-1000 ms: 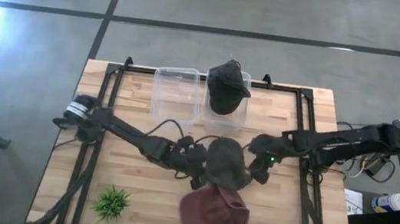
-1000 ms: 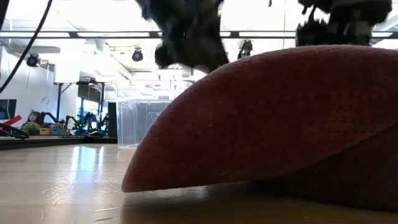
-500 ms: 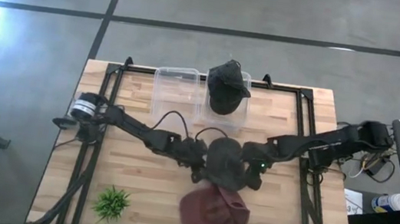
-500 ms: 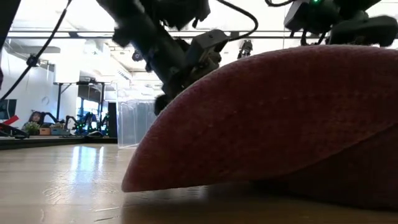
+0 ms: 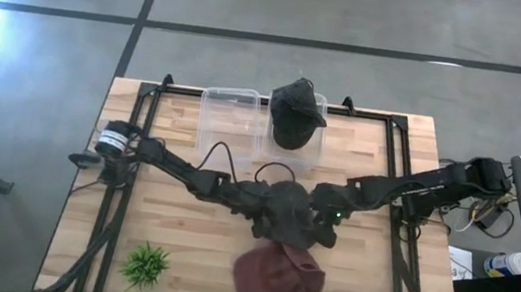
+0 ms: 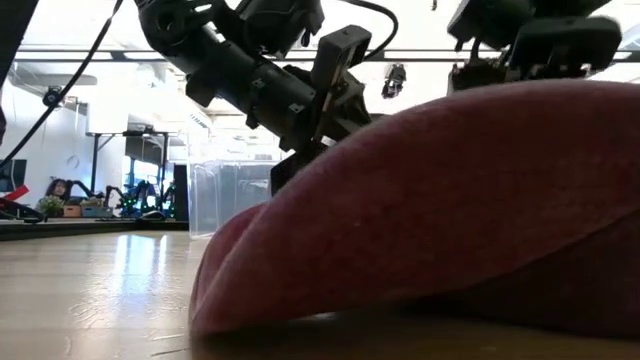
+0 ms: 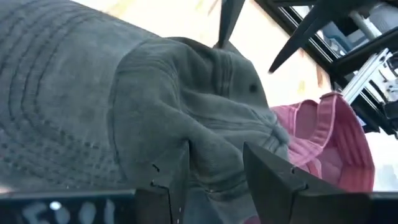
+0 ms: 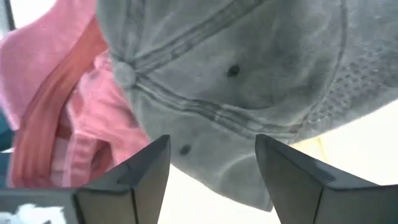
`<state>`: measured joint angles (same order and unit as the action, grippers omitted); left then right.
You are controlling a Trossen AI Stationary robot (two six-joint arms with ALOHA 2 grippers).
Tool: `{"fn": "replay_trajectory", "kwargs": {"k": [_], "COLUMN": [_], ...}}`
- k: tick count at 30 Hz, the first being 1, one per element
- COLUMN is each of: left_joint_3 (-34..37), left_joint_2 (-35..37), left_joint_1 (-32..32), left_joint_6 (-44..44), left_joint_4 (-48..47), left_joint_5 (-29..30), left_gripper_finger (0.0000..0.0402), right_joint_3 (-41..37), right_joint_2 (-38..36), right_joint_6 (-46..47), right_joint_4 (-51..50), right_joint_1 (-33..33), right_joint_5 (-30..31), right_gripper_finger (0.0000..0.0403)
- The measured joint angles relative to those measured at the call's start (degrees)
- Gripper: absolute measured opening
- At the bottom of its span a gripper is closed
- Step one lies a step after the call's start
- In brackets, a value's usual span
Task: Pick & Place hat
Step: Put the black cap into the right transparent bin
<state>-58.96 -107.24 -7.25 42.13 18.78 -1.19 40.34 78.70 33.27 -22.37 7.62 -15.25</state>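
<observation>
My right gripper should next put the grey cap in the dark cap's bin, so it should grab the cap by its crown edge [image 5: 305, 202] beside the cap's rim.
A grey cap [image 5: 290, 213] lies mid-table, its near edge over the far edge of a dark red cap [image 5: 276, 274], which rests on the wood. In the low view the red cap [image 6: 450, 200] hides the grey one. My left gripper [image 5: 261, 205] comes at the grey cap from the table's left and is open. My right gripper [image 5: 324, 218] stands open at the cap's right side. In its wrist view, its fingers [image 8: 212, 140] stand wide apart before the crown [image 8: 236, 81], and I see no touch. My left gripper stands open at a bulging fold of the grey cap's crown [image 7: 214, 158], next to the stitched brim [image 7: 56, 118]. The fingers come slanting down from the table's left. The cap lies low, partly on the red cap; I cannot tell whether it is lifted.
Two clear bins [image 5: 231, 120] stand at the far edge; the right one holds another dark cap [image 5: 295, 115]. A small green plant [image 5: 145, 264] sits near the front left. Bare wood [image 5: 169, 225] lies left of the caps. A black frame [image 5: 134, 150] runs along the table's sides.
My right gripper has gone toward the table's left, closer to the grey cap, and has opened. My left gripper has come down and a little toward the right. The grey cap has stayed mid-table; the red cap's near part has shifted slightly.
</observation>
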Motion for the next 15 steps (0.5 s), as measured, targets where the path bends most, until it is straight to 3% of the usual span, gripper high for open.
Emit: {"fn": "replay_trajectory", "kwargs": {"k": [7,15], "left_joint_3": [0.2,0.2], "left_joint_2": [0.0,-0.2], "left_joint_1": [-0.2,-0.4], "left_joint_6": [0.0,-0.2], "left_joint_4": [-4.7,-4.5], "left_joint_5": [-2.4,-2.6], "left_gripper_finger": [0.0145,0.0145], "right_joint_3": [-0.1,-0.2], "right_joint_2": [-2.3,-0.5], "right_joint_6": [0.0,2.3], "right_joint_4": [-9.2,-2.8], "right_joint_1": [-0.3,0.0], "right_joint_5": [0.3,0.9], "right_gripper_finger": [0.0231,0.0231]}}
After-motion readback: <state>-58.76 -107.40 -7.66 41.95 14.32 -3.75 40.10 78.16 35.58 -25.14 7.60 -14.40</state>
